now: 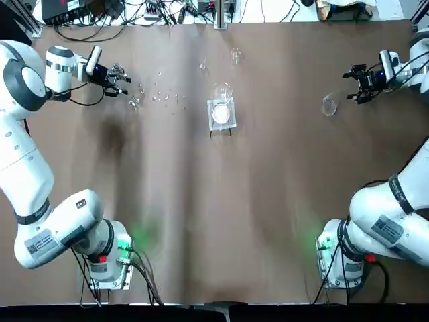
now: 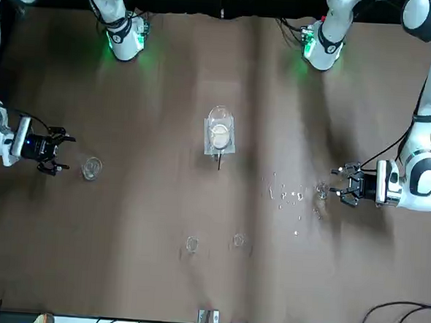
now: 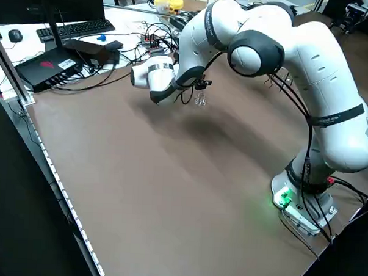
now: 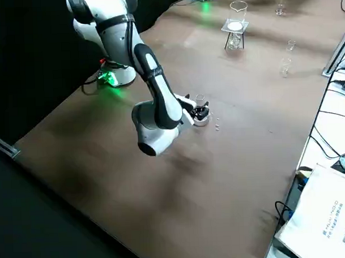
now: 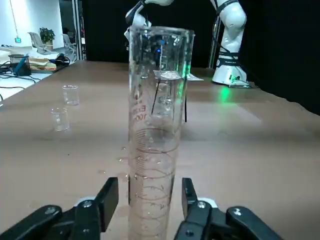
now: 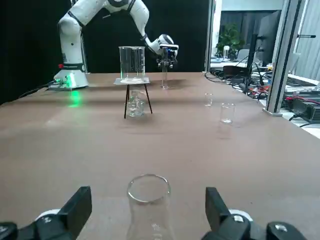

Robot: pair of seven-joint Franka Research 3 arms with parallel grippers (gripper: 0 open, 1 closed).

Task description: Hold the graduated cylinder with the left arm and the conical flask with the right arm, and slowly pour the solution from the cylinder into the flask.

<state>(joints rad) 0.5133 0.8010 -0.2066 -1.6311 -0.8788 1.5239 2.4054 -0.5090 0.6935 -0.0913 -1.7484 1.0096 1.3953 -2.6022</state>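
Note:
The left gripper will next close around the middle of its tube (image 5: 151, 192) to keep the graduated cylinder balanced, as the cylinder is tall and slim.
The graduated cylinder (image 5: 152, 140) is a tall clear tube with red markings. It stands upright on the brown table between the fingers of my left gripper (image 5: 147, 192), which is open with a thin gap on each side. From above, the left gripper (image 1: 124, 84) is at the far left with the cylinder (image 1: 134, 102) at its tips. The conical flask (image 6: 148, 200) stands with its narrow neck between the wide-open fingers of my right gripper (image 6: 147, 202). In the top view the right gripper (image 1: 352, 84) is at the far right, with the flask (image 1: 328, 105) just ahead of it.
A clear beaker on a white square stand (image 1: 221, 111) sits mid-table. Two tiny glass cups (image 1: 236, 55) stand toward the far edge. Small water drops (image 1: 164, 94) lie scattered near the cylinder. Cables and electronics (image 1: 154, 10) line the far edge.

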